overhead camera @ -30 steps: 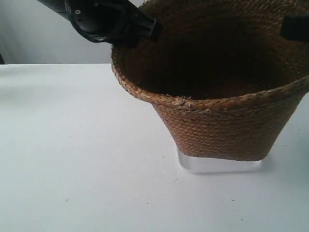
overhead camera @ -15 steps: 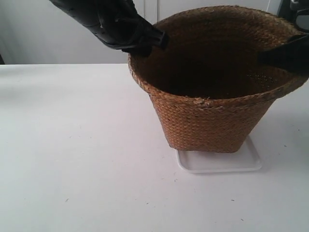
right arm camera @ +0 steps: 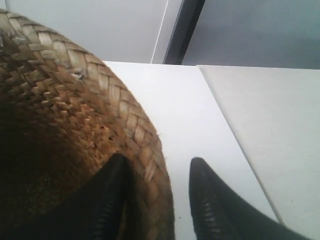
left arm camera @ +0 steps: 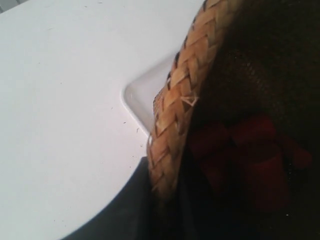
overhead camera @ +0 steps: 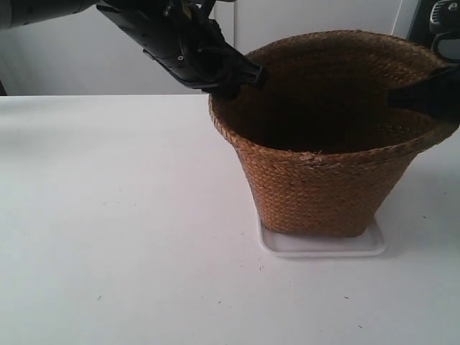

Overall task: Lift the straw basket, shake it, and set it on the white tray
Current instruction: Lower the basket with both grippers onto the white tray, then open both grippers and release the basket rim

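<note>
I should let go of the basket with my left gripper now. The straw basket's base (overhead camera: 313,228) is on the white tray (overhead camera: 322,246), inside the tray's rim, so the basket would stay there.
The straw basket (overhead camera: 323,180) rests on the white tray (overhead camera: 322,246), tipped toward the camera, with the tray's rim showing in front of and beside its base. The arm at the exterior view's left holds my left gripper (overhead camera: 241,75) on the basket's rim. In the left wrist view that gripper (left arm camera: 167,200) is shut on the braided rim (left arm camera: 180,90), with the tray's corner (left arm camera: 142,92) below. My right gripper (right arm camera: 157,172) straddles the opposite rim (right arm camera: 145,145), open: one finger (right arm camera: 112,195) lies inside the basket, and the other (right arm camera: 210,200) stands clear outside it.
The white table (overhead camera: 108,215) stretches wide at the exterior view's left and front. Several red pieces (left arm camera: 255,160) lie low inside the basket. Past the basket, the right wrist view shows the table's edge (right arm camera: 235,130) and a grey wall.
The basket has come down from a raised, tilted pose close to the camera and is now on the tray, still tipped a little toward the camera. Both arms moved down with it.
</note>
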You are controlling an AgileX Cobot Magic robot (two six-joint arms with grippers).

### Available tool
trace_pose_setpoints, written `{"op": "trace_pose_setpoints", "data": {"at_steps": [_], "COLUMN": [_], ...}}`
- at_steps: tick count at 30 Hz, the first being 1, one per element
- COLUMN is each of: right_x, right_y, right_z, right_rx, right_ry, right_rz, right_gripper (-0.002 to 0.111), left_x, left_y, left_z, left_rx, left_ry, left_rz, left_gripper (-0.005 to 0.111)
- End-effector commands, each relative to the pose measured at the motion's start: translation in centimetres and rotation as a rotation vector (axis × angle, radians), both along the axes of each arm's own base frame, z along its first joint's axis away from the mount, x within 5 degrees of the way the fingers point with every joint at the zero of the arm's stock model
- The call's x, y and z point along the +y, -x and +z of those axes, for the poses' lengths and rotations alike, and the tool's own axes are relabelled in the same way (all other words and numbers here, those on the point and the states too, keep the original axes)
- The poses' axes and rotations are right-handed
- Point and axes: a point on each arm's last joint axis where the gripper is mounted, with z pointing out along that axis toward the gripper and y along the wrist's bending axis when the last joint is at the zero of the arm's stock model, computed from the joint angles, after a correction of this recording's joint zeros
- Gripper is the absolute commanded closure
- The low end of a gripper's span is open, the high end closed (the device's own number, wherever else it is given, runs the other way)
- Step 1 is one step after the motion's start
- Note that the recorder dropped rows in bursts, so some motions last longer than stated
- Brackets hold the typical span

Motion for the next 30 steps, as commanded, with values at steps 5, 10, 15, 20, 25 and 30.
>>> {"op": "trace_pose_setpoints", "data": {"at_steps": [5, 10, 15, 20, 25, 30], "right_x": [-1.1, -1.1, -1.0, -0.7, 0.1, 0.4], "right_y": [0.3, 0.3, 0.2, 0.2, -0.1, -0.3], "right_z": [0.5, 0.5, 0.5, 0.7, 1.3, 1.8], "right_rx": [-0.020, -0.020, -0.023, -0.032, -0.057, -0.076], "right_ry": [0.003, 0.001, -0.002, -0.018, -0.062, -0.076], "right_rz": [-0.049, -0.044, -0.043, -0.012, 0.076, 0.097], "right_gripper": [0.071, 0.027, 0.016, 0.016, 0.016, 0.016], "left_x": [0.9, 0.8, 0.8, 0.8, 0.8, 0.7], "left_y": [-0.5, -0.4, -0.4, -0.4, -0.4, -0.5], "left_z": [0.0, -0.1, -0.1, 0.0, 0.8, 2.5], "left_rx": [-0.013, 0.003, 0.006, 0.001, -0.039, -0.068], "left_ry": [-0.055, -0.038, -0.040, -0.036, -0.007, 0.026], "left_rz": [0.003, 0.002, 0.002, 0.002, 0.004, 0.004], "left_gripper": [0.100, 0.074, 0.047, 0.036, 0.036, 0.036]}}
